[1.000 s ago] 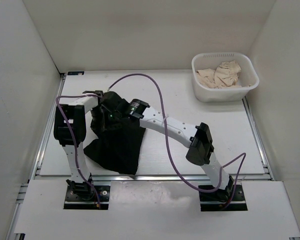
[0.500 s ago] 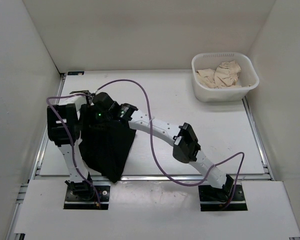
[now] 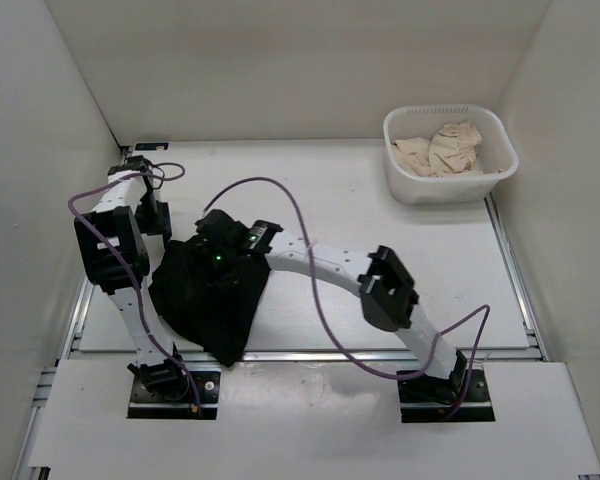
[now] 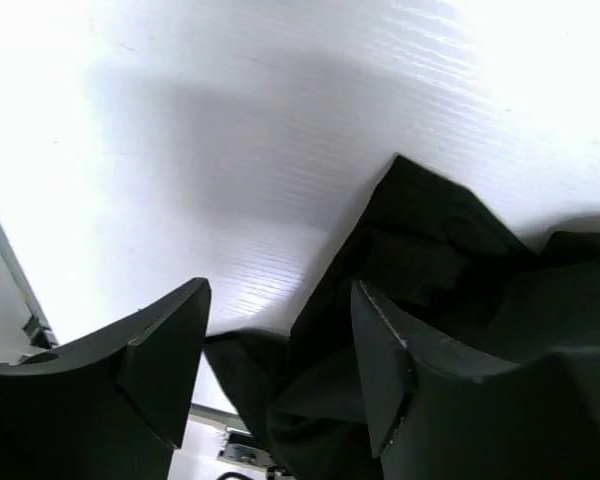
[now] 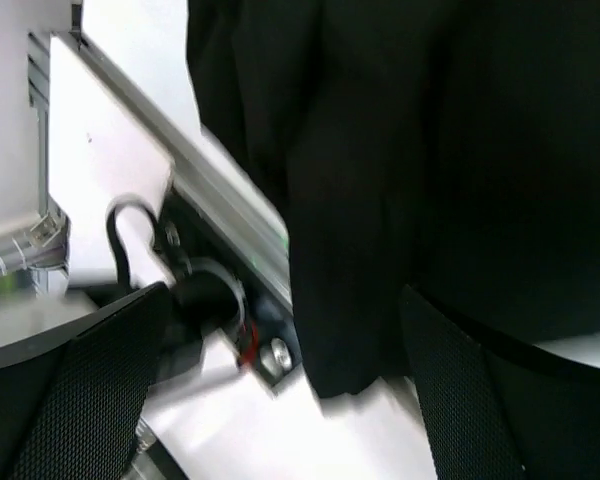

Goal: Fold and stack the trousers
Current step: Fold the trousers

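Observation:
The black trousers (image 3: 205, 300) need to be spread out for folding, so next I will grab the heap's far edge (image 3: 216, 242) with my right gripper, away from my left gripper's corner.
The black trousers (image 3: 205, 300) lie in a folded heap on the near-left part of the table, one corner reaching the front edge. My left gripper (image 3: 160, 224) hangs just past the heap's far-left corner. In the left wrist view it (image 4: 280, 345) is open, with dark cloth (image 4: 430, 250) lying below and beyond the fingers and nothing pinched. My right gripper (image 3: 218, 252) hovers over the top of the heap. In the right wrist view it (image 5: 290, 390) stands wide open, the trousers (image 5: 400, 150) hanging down past the table's front rail.
A white basket (image 3: 492, 160) holding beige cloth (image 3: 440, 146) stands at the far right corner. White walls enclose the table on the left, right and back. The metal front rail (image 5: 220, 210) and the left arm's base (image 3: 160, 378) sit close to the heap.
Both grippers have opened and let go of the trousers, which settled into a heap toward the near left. The left arm has drawn back toward the far-left corner.

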Motion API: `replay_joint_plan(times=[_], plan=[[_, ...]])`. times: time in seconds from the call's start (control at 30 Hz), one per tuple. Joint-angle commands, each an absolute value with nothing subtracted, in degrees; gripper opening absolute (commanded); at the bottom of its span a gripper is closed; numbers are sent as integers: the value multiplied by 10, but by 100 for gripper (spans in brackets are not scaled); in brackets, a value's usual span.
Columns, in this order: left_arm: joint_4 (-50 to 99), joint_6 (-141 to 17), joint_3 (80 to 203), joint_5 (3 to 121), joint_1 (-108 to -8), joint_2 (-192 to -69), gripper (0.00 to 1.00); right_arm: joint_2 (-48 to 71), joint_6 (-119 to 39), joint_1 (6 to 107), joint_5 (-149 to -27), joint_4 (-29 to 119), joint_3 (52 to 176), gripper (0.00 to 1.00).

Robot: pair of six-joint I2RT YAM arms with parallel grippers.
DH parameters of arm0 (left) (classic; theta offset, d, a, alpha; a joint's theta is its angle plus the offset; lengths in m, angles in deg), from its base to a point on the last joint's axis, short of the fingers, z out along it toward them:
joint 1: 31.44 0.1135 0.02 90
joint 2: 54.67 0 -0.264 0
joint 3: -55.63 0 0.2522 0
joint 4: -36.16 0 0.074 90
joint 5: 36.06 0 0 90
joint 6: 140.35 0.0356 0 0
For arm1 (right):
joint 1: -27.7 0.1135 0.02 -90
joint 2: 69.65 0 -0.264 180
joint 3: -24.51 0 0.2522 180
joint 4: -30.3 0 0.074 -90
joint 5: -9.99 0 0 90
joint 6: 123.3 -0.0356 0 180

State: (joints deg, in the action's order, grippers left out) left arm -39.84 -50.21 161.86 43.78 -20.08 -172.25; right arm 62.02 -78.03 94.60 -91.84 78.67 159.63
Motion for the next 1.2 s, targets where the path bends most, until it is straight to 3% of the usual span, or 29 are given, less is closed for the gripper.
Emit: replay_joint_plan(times=[0.0, 0.13, 0.17, 0.33, 0.47, 0.6, 0.73, 0.83, 0.87, 0.9, 0.97, 1.17], plan=[[-400, -504, 1638, 403, -198, -1686, 70, 452, -736, 944, -865, 812, 1506, 99], [-415, -504, 1648, 419, -197, -1650, 70, 323, -807, 944, -782, 795, 1371, 99], [-422, -504, 1648, 431, -203, -1637, 72, 304, -835, 934, -769, 777, 1277, 99], [-468, -504, 1626, 542, -229, -1535, 74, 246, -1011, 869, -833, 555, 1018, 99], [-505, -504, 1612, 594, -229, -1493, 74, 321, -1026, 843, -912, 367, 1004, 99], [-505, -504, 1549, 594, -234, -1458, 75, 412, -997, 848, -944, 356, 1087, 99], [-492, -504, 1498, 582, -234, -1436, 76, 465, -1046, 848, -970, 312, 1078, 99], [-486, -504, 1484, 582, -240, -1423, 76, 486, -1080, 836, -986, 284, 1053, 78], [-486, -504, 1484, 582, -240, -1423, 76, 486, -1085, 836, -992, 284, 1053, 45], [-486, -504, 1489, 587, -240, -1423, 76, 486, -1085, 827, -993, 292, 1047, 26], [-486, -504, 1500, 592, -240, -1423, 76, 481, -1066, 808, -973, 334, 1047, 0], [-476, -504, 1557, 592, -312, -1460, 75, 448, -941, 709, -950, 518, 1115, 0]])
